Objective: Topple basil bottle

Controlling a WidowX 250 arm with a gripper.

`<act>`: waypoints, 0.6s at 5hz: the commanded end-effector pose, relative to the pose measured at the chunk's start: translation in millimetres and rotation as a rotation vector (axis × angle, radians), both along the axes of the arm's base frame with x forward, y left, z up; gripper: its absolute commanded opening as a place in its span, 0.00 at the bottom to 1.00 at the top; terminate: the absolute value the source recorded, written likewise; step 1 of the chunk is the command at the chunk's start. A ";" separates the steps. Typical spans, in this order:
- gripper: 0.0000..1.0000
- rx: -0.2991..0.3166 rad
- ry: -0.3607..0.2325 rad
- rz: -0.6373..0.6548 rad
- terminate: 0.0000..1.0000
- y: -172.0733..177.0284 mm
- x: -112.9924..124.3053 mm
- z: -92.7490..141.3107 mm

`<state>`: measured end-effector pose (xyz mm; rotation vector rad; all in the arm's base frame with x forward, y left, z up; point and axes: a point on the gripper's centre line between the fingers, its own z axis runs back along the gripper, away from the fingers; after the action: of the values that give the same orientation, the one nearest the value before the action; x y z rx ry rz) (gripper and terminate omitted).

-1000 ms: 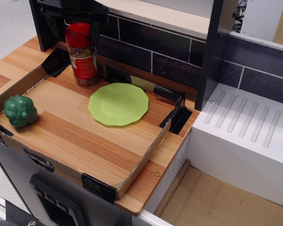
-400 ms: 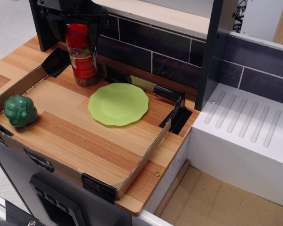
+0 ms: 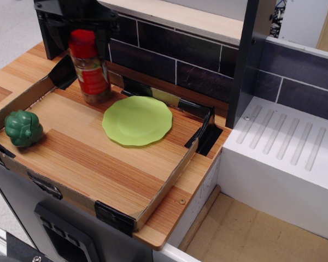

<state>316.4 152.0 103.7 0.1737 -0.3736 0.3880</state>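
I will grab the basil bottle by its red cap point(image 3: 83, 43) to topple it.
The basil bottle point(image 3: 90, 68) has a red cap, a red label and brownish-green contents. It stands at the back left of the wooden tray point(image 3: 93, 158) and leans with its top to the left. My black gripper point(image 3: 79, 30) hangs over the cap from above. The jaws stand apart on either side of the cap, and the right finger point(image 3: 102, 34) is against the cap's right side. The left finger blends into the dark post behind it.
A green plate point(image 3: 137, 120) lies just right of the bottle. A green toy pepper point(image 3: 23, 129) sits at the tray's left edge. Low cardboard walls ring the tray. A dark tiled wall point(image 3: 175, 54) and a shelf are behind; a white sink unit point(image 3: 284, 147) is at right.
The gripper has moved left and its right finger has pushed the cap. The bottle, upright before, now leans with its top to the left.
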 end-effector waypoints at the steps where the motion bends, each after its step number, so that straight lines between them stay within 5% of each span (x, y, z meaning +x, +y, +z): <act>1: 0.00 0.005 -0.050 -0.021 0.00 -8.0 -14.7 50.0; 3: 0.00 -0.053 -0.004 -0.151 0.00 -57.9 -34.2 54.7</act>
<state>280.0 88.8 139.1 0.0713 -0.3202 0.2500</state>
